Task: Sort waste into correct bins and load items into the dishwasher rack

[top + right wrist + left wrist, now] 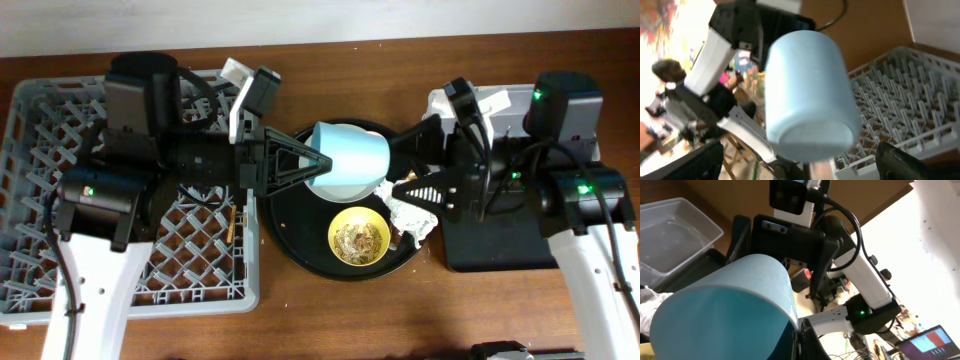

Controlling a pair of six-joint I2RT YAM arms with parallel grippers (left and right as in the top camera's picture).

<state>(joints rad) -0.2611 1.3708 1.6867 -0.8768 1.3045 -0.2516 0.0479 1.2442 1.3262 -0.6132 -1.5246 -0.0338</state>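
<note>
My right gripper reaches the small blue cup by its base (380,156) (814,132) next. This leaves the cup's rim free to load with its opening down into the dishwasher rack.
My left gripper (322,163) is shut on the rim of the small blue cup (350,160) and holds it on its side above the big round black tray (300,250). In the left wrist view the cup (725,310) fills the lower left of the frame, with its rim pinched between the fingers (799,339). My right gripper (390,170) is open, its fingers spread on either side of the cup's base (810,100); I cannot tell if they touch it. The yellow bowl (360,237) holds brownish scraps. The white tissue wad (415,207) lies beside it. The plate is partly hidden behind the blue cup, and the pink cup is out of view.
The grey dishwasher rack (50,150) is at the left, under my left arm, with a thin wooden stick (233,225) in it. The shallow black tray (500,250) lies under my right arm. The clear tub (490,100) is behind it and shows in the left wrist view (670,230).
</note>
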